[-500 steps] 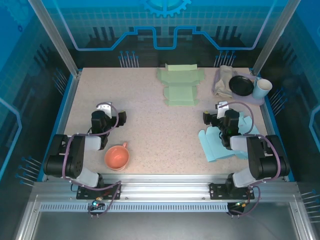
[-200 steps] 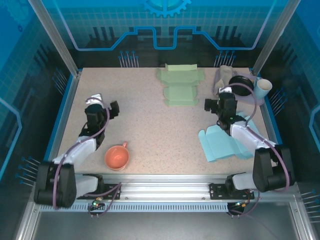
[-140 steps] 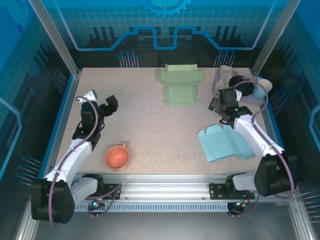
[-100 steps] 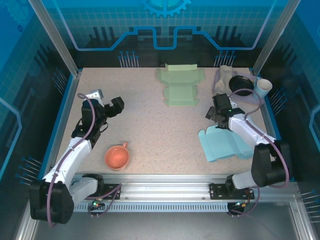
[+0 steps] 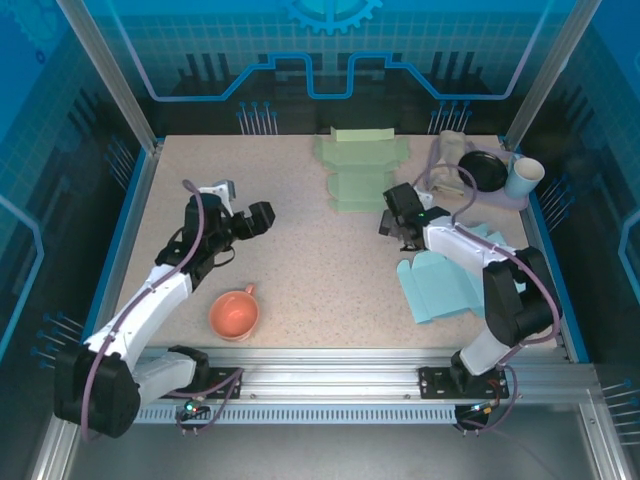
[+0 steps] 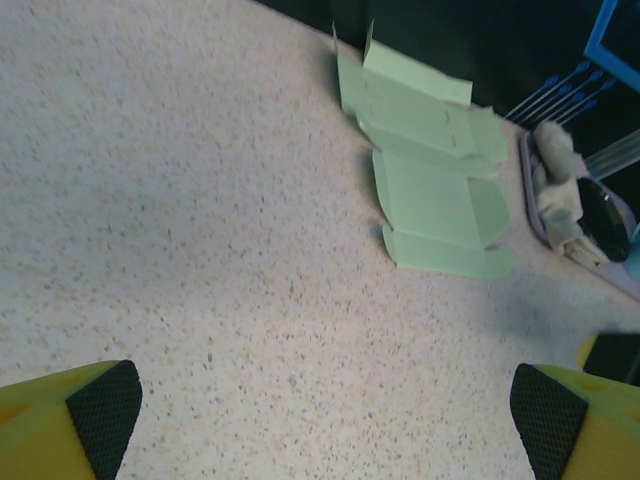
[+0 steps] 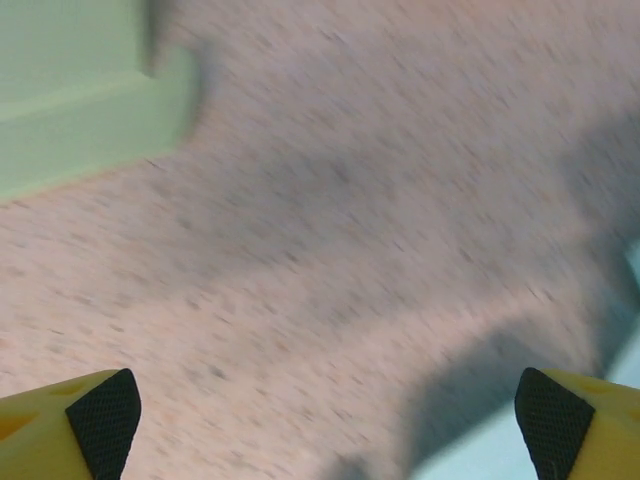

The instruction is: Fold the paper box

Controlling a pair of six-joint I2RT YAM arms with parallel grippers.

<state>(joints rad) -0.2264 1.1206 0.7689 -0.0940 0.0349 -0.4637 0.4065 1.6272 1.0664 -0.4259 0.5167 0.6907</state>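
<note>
I will grab the paper box (image 5: 362,170) next with my right gripper by the side flap closest to that gripper, to drag the box flat onto the open table for folding.
The paper box (image 5: 362,170) is a flat, unfolded light green cutout lying at the back middle of the table, its far flap raised. My left gripper (image 5: 262,218) hovers open to the left and in front of it, with nothing between its fingers. In the left wrist view the box (image 6: 430,170) lies ahead and the gripper (image 6: 325,410) frames bare table. My right gripper (image 5: 394,213) is open just off the box's front right corner, apart from it. The right wrist view is blurred, with the gripper (image 7: 325,415) over the tabletop and a box edge (image 7: 80,80) at upper left.
A flat light blue paper sheet (image 5: 450,285) lies under the right arm. A pink cup (image 5: 234,313) stands front left. At back right a tray (image 5: 515,202) holds a black dish (image 5: 484,170), a light blue cup (image 5: 524,178) and a crumpled cloth (image 5: 450,150).
Both grippers were already out over the table and have shifted only a little. The left gripper has swung right toward the table's middle. The right gripper has moved left to the box's front right corner. Both stayed open.
</note>
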